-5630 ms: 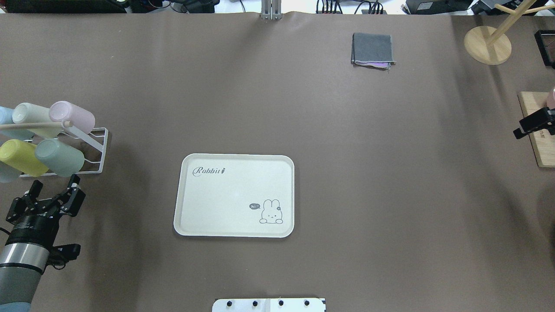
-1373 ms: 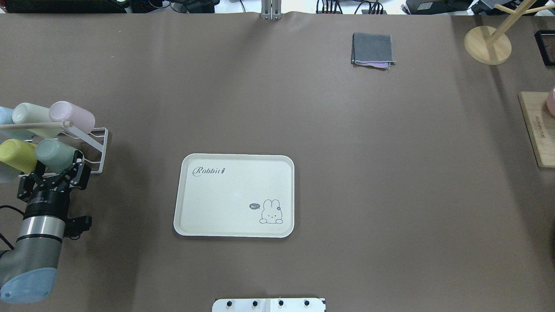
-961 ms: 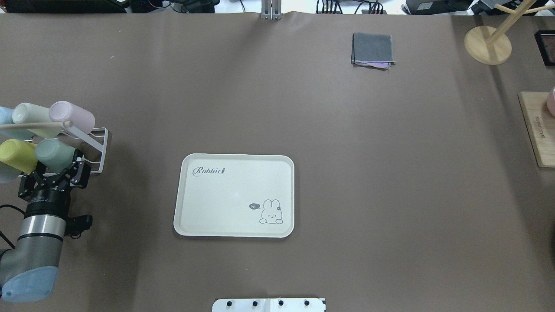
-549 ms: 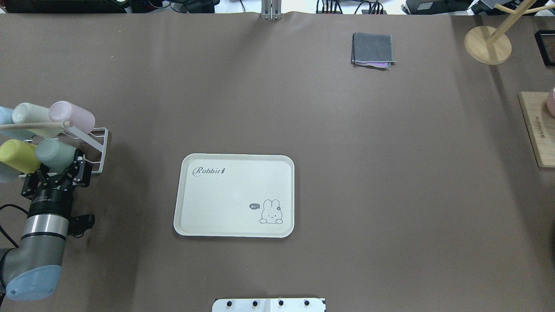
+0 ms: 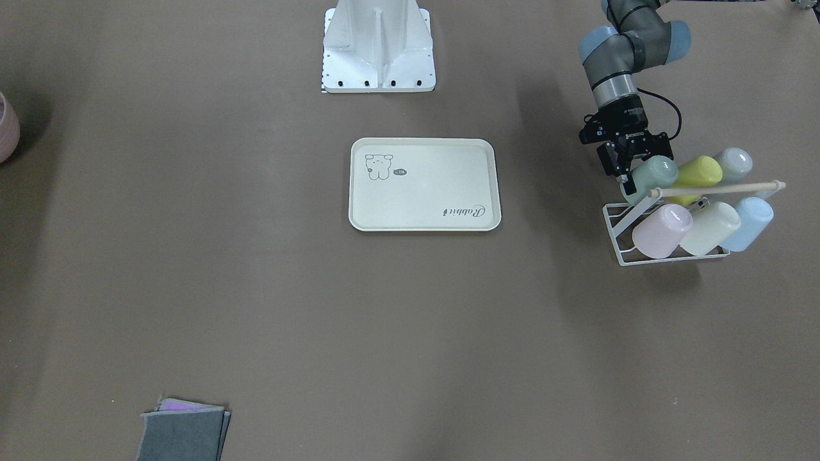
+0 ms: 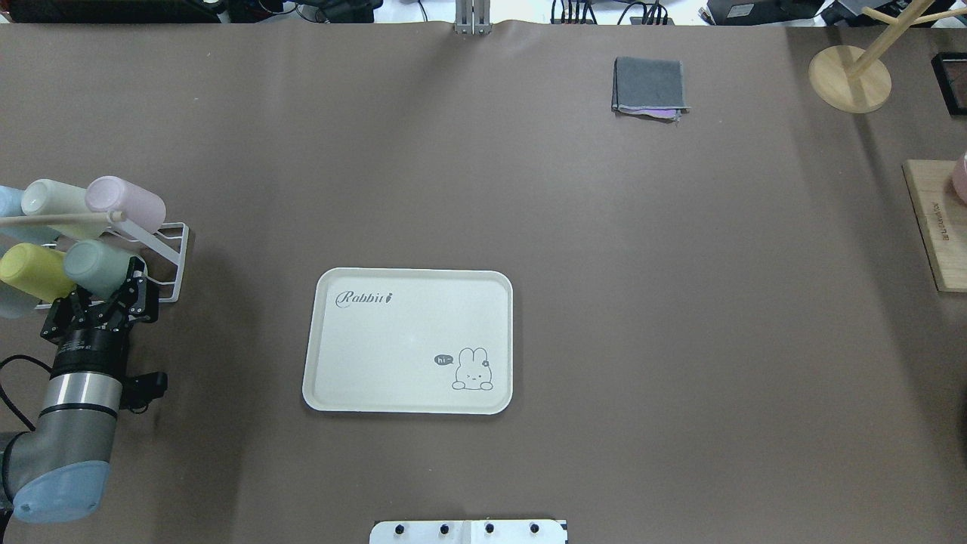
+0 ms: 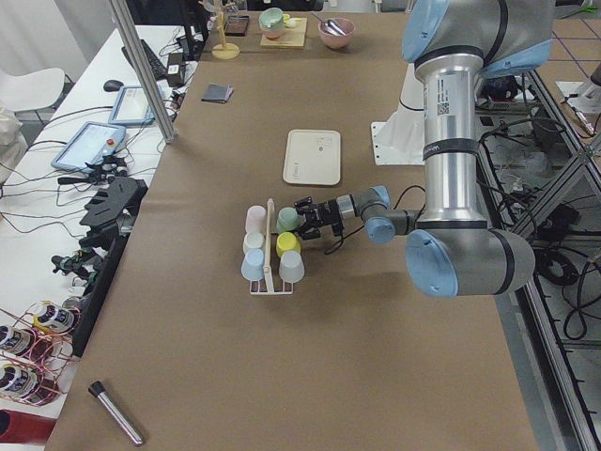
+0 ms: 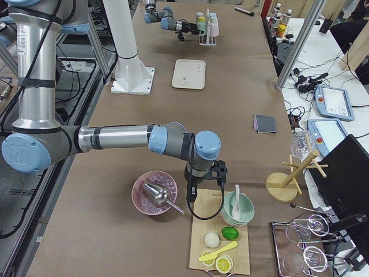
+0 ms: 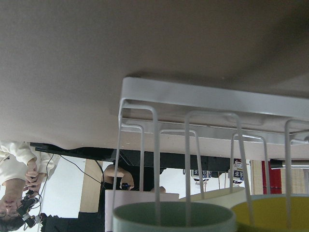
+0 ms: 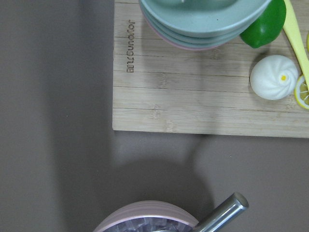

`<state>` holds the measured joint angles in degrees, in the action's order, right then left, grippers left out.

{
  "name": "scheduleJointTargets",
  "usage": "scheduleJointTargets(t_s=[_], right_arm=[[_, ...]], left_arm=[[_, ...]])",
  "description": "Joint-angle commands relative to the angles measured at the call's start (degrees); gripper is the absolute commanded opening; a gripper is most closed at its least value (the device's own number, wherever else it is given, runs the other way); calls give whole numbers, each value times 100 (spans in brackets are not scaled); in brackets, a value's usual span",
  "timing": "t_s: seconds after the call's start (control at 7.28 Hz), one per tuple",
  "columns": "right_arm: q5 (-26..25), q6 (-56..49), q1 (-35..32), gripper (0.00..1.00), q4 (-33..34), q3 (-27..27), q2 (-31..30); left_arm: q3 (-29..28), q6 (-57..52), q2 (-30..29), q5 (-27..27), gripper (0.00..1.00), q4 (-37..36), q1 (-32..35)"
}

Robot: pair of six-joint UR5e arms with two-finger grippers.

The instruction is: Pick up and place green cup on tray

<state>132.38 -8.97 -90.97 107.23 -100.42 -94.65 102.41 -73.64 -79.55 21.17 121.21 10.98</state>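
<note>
Next, my left gripper grabs the green cup by its rounded body and places it on the tray.
The green cup sits upside down on the white wire rack at the table's left edge, its mouth toward the table. My left gripper is part closed, with a finger on each side of the cup's mouth end. The left wrist view shows the cup's rim close at the bottom, behind rack wires. The cream tray lies flat mid-table with nothing on it. My right gripper hangs over a wooden board at the far right; I cannot tell whether it is open or shut.
The rack also holds a yellow-green cup, a pink cup, a cream cup and a blue one, under a wooden rod. A folded grey cloth and a wooden stand sit far back. The wooden board lies at right.
My left gripper has moved forward to the rack, and its fingers now straddle the green cup. The right gripper has withdrawn from the overhead view's right edge.
</note>
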Motion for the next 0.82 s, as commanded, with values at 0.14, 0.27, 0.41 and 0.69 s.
scheduleJointTargets(t_s=[0.14, 0.27, 0.41, 0.69], right_arm=[[7, 0, 0, 100, -26, 92, -1], [-2, 0, 0, 100, -35, 93, -1], [-11, -8, 0, 100, -9, 93, -1], [-11, -8, 0, 100, -9, 93, -1]], left_arm=[[15, -551, -17, 114, 71, 505, 9], [24, -702, -17, 115, 71, 674, 9], [33, -713, -17, 115, 72, 702, 18], [51, -748, -26, 106, 72, 737, 27]])
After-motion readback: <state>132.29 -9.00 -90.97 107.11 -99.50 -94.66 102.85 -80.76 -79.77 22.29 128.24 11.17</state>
